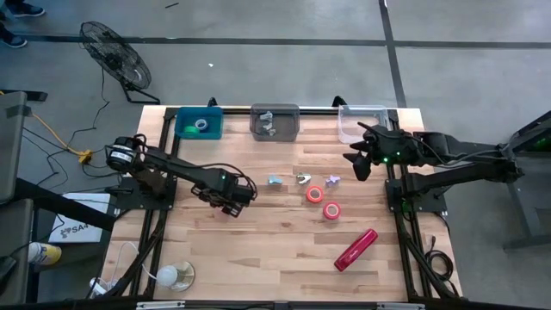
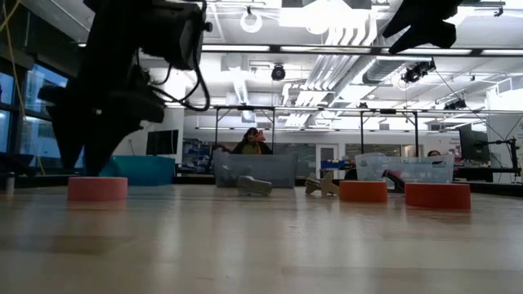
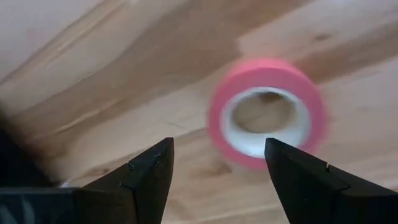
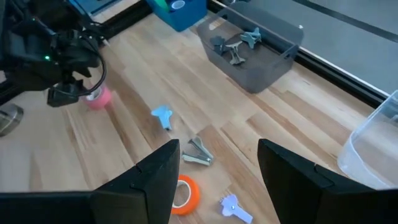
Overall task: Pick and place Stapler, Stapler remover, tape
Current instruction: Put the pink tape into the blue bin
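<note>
My left fingers are above the pink roll's side in the left wrist view and should lower before closing on the roll.
A pink tape roll lies flat on the table just below my left gripper, which points down and is open. The roll sits off toward one finger, not between the two. In the low view this roll rests under the dark gripper. The red stapler lies on the table near the right front. Two more tape rolls and three staple removers lie mid-table. My right gripper hangs open and raised at the right.
Three bins stand along the far edge: a teal one with two tape rolls inside, a grey one holding several removers, and a clear one. A person shows in the room behind the table.
</note>
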Motion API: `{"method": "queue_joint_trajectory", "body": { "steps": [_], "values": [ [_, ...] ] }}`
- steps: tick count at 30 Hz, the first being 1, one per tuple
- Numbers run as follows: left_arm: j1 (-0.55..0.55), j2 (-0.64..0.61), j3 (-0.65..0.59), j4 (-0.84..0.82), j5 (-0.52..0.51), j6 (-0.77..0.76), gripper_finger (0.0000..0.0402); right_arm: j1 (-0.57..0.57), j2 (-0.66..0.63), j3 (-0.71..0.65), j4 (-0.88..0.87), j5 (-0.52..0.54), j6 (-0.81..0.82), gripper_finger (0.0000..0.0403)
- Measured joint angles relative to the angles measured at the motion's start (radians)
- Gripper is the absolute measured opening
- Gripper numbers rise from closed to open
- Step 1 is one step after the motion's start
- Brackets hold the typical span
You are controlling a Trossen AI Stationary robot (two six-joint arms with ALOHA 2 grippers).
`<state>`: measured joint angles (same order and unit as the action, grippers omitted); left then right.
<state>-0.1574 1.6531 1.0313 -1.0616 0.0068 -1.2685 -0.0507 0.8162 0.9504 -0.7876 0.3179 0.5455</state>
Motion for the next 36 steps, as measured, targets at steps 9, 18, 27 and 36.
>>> {"method": "queue_joint_trajectory", "body": {
  "steps": [9, 18, 27, 36],
  "values": [
    [0.013, 0.000, -0.073, 0.117, 0.010, -0.047, 0.0245, 0.000, 0.000, 0.000, 0.000, -0.031, -0.012, 0.0209],
    [0.013, -0.003, -0.129, 0.196, 0.038, -0.125, 0.0242, 0.000, 0.000, 0.000, 0.000, -0.052, -0.013, 0.0209],
    [0.013, -0.001, -0.129, 0.227, 0.058, -0.128, 0.0140, 0.000, 0.000, 0.000, -0.001, -0.052, -0.030, 0.0209],
    [0.013, -0.009, -0.127, 0.250, 0.058, -0.124, 0.0037, 0.000, 0.000, 0.000, -0.001, -0.052, -0.050, 0.0209]
  ]
}}
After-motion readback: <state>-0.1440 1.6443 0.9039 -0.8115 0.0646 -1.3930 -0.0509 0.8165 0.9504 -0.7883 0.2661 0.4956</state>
